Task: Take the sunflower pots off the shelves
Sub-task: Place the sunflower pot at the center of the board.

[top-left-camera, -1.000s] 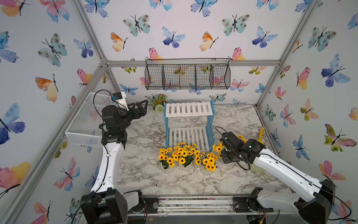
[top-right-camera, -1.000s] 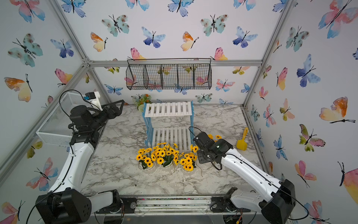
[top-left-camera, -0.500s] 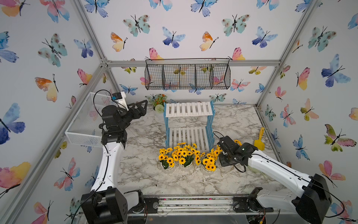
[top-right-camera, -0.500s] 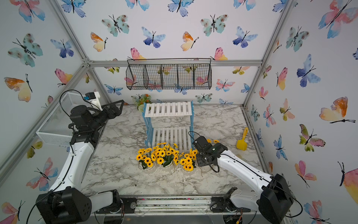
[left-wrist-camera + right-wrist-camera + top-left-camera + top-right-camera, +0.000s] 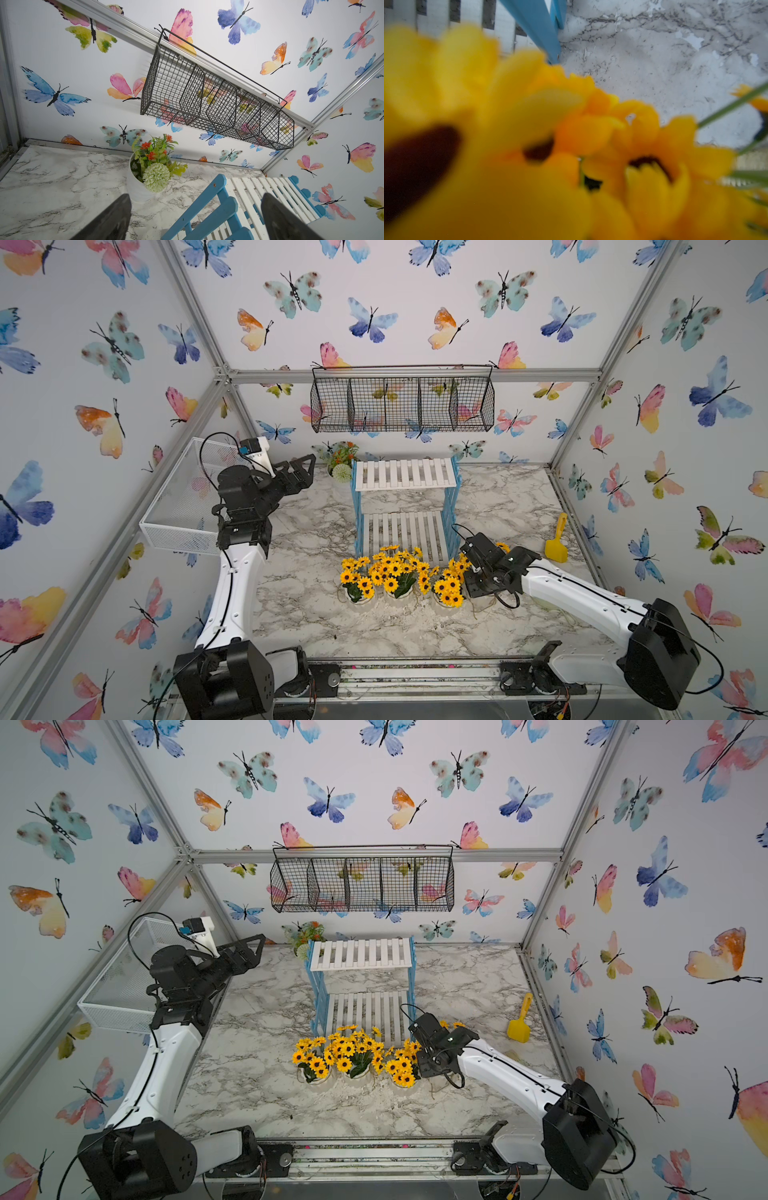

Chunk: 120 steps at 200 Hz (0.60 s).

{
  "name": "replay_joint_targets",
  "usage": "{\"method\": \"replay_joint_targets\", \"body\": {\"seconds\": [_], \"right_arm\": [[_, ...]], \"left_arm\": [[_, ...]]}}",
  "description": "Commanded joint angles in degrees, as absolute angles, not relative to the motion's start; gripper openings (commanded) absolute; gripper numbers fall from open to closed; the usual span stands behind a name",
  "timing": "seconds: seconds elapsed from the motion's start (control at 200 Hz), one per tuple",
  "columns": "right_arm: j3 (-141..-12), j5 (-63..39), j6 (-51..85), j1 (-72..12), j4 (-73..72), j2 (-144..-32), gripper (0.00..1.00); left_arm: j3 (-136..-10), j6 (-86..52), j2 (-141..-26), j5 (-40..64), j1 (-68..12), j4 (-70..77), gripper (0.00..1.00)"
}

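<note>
The sunflower pot's blooms sit level with its neighbours' on the marble and the pot would remain upright, so it is now time for my right gripper to open.
The shelves [image 5: 405, 475] stand at mid-table with both white slatted tiers bare. In front of them three sunflower pots [image 5: 358, 587] [image 5: 395, 578] [image 5: 446, 591] stand in a row on the marble. My right gripper [image 5: 478, 572] sits low at the row's right end, shut on a fourth sunflower pot whose blooms [image 5: 503, 546] poke out behind the wrist. Its jaws are hidden, and blurred yellow sunflowers [image 5: 529, 145] fill the right wrist view. My left gripper [image 5: 309, 470] hangs raised, left of the top tier, open and empty, with its fingers [image 5: 116, 218] wide apart.
A white pot with orange-red flowers [image 5: 343, 466] stands behind the shelves' left side. A black wire basket [image 5: 403, 404] hangs on the back wall. On the left wall is a white mesh basket [image 5: 183, 497]. A yellow scoop [image 5: 557, 545] lies at the right.
My right arm has swung left and down with its sunflowers, coming in beside the row of pots. The left arm has not moved.
</note>
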<state>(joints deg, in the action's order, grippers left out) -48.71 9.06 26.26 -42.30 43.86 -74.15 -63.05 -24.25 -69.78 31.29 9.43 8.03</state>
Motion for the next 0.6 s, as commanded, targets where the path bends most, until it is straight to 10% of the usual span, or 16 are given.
{"method": "replay_joint_targets", "body": {"seconds": [0.0,0.596], "right_arm": [[-47.7,8.9,25.4,-42.0,42.6,-73.7,0.05],[-48.4,6.9,25.7,-42.0,43.8,-71.5,0.27]], "left_arm": [[-62.1,-24.5,-70.1,32.8,9.9,9.8,0.97],[-61.9,-24.9,-70.2,33.0,9.9,10.2,0.97]]}}
